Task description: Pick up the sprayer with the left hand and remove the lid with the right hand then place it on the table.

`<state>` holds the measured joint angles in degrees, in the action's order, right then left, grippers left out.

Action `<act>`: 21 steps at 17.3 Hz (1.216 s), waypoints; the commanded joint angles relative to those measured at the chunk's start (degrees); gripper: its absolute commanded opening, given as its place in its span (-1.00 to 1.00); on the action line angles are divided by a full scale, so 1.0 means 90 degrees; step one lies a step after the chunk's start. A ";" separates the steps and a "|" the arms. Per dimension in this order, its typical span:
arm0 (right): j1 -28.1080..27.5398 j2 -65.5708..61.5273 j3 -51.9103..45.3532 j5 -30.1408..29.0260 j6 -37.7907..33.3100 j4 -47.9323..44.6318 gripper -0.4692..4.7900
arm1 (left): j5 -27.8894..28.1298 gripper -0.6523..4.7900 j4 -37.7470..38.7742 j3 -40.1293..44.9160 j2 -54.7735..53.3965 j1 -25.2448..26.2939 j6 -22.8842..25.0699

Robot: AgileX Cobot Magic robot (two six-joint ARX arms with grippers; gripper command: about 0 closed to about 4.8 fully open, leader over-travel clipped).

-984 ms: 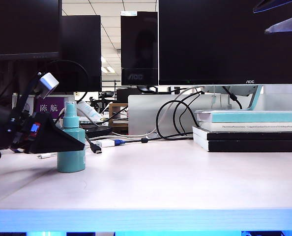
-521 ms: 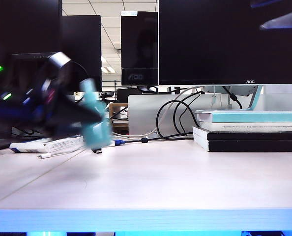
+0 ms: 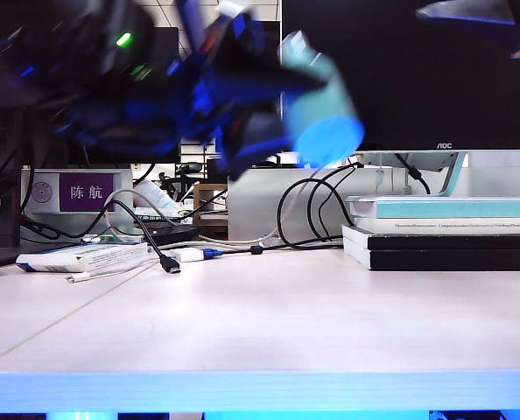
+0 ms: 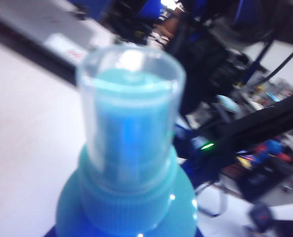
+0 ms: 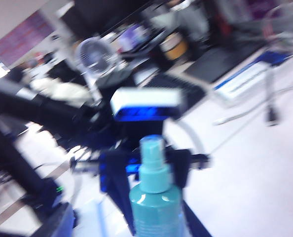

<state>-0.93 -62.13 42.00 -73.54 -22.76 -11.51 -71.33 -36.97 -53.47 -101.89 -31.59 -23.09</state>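
Observation:
The fingers of my right gripper stop far short of the clear lid above the teal bottle point(image 5: 156, 210), so my right gripper should move about 5 cm across toward the lid and about 1 cm down before it closes.
The teal sprayer point(image 3: 323, 112) hangs high above the table point(image 3: 269, 324), tilted with its base toward the camera. My left gripper point(image 3: 282, 105) is shut on its body, and arm and bottle are blurred. In the left wrist view the sprayer point(image 4: 131, 207) fills the picture, with the clear lid point(image 4: 130, 103) still on its nozzle. The right wrist view shows the sprayer point(image 5: 156, 207) upright between the left gripper's dark fingers point(image 5: 118, 192), the lid point(image 5: 151, 145) on top. My right gripper point(image 3: 483, 22) is at the top right, well away from the bottle, its fingers apart and empty.
A white tube point(image 3: 85, 256) and a black cable with a plug point(image 3: 165, 261) lie at the left rear of the table. A stack of books point(image 3: 444, 232) sits at the right rear. Monitors point(image 3: 409, 70) stand along the back.
The left arm has lifted the sprayer off the table, swinging it up and to the right and tipping it over. The right gripper has only shifted slightly at the top right.

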 commanded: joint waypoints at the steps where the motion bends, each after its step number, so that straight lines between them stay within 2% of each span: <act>1: 0.0350 0.0015 0.0034 -0.0969 -0.0177 -0.0029 0.22 | -0.0680 -0.58 0.0614 -0.0556 0.0027 -0.0384 -0.0845; 3: 0.0362 0.0012 0.0032 -0.0962 -0.0187 -0.0007 0.22 | -0.1073 -0.58 0.0724 -0.0554 0.0027 -0.0690 -0.0981; 4: 0.0359 0.0010 0.0032 -0.0962 -0.0187 0.0131 0.22 | -0.1353 -0.58 0.0716 -0.0556 0.0027 -0.1098 -0.1010; 6: 0.0362 0.0005 0.0017 -0.0996 -0.0182 0.0401 0.22 | -0.1263 -0.58 0.0668 -0.0576 0.0027 -0.1350 -0.1001; 7: 0.0359 0.0005 0.0017 -0.1178 -0.0187 0.0481 0.22 | -0.1231 -0.58 0.0673 -0.0651 0.0027 -0.1348 -0.1015; 12: 0.0588 0.0005 0.0017 -0.1200 -0.0134 0.0748 0.22 | -0.1183 -0.58 0.0670 -0.1251 0.0024 -0.1343 -0.1107; 19: 0.0580 0.0005 0.0017 -0.1081 -0.0134 0.0726 0.22 | -0.1197 -0.56 0.0913 -0.1263 -0.0102 -0.1520 -0.1086; 21: 0.0580 0.0005 0.0017 -0.1083 -0.0136 0.0726 0.12 | -0.1200 -0.56 0.0937 -0.1263 -0.0245 -0.1520 -0.1103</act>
<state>4.34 -62.17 41.98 -83.15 -24.21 -4.43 -81.60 -28.01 -64.49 -104.14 -45.17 -33.08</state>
